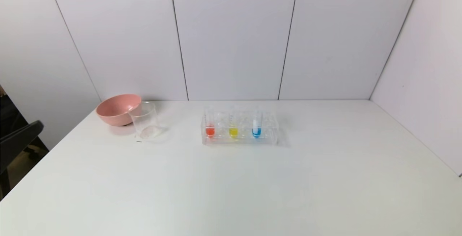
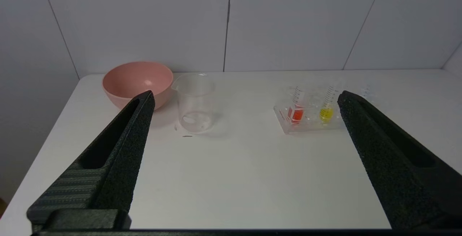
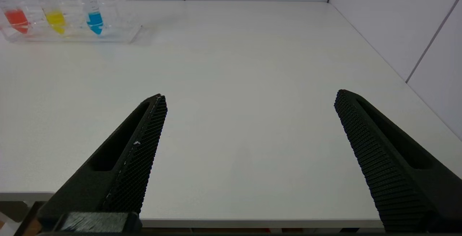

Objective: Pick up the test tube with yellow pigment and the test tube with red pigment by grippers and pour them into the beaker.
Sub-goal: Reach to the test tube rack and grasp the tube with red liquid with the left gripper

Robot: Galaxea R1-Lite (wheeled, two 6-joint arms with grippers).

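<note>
The left gripper grabs the red-pigment test tube by its upper part below the tube's rim (image 1: 209,115) (image 2: 299,95) next, since the clear rack closes around its lower half.
The red-pigment test tube (image 1: 209,126) and the yellow-pigment test tube (image 1: 233,126) stand upright in a clear rack (image 1: 267,138) at the table's middle back. They also show in the left wrist view (image 2: 297,110) (image 2: 327,110) and the right wrist view (image 3: 15,15) (image 3: 55,16). The clear beaker (image 1: 145,120) (image 2: 195,102) stands empty to the rack's left. My left gripper (image 2: 246,97) is open and empty near the table's front edge. My right gripper (image 3: 250,97) is open and empty at the front right edge. Neither gripper shows in the head view.
A blue-liquid tube (image 1: 256,125) (image 3: 94,16) stands in the same rack, right of the yellow one. A pink bowl (image 1: 119,109) (image 2: 137,82) sits behind the beaker, touching or nearly touching it. White walls close the table's back and right side. A dark chair (image 1: 18,138) stands beyond the left edge.
</note>
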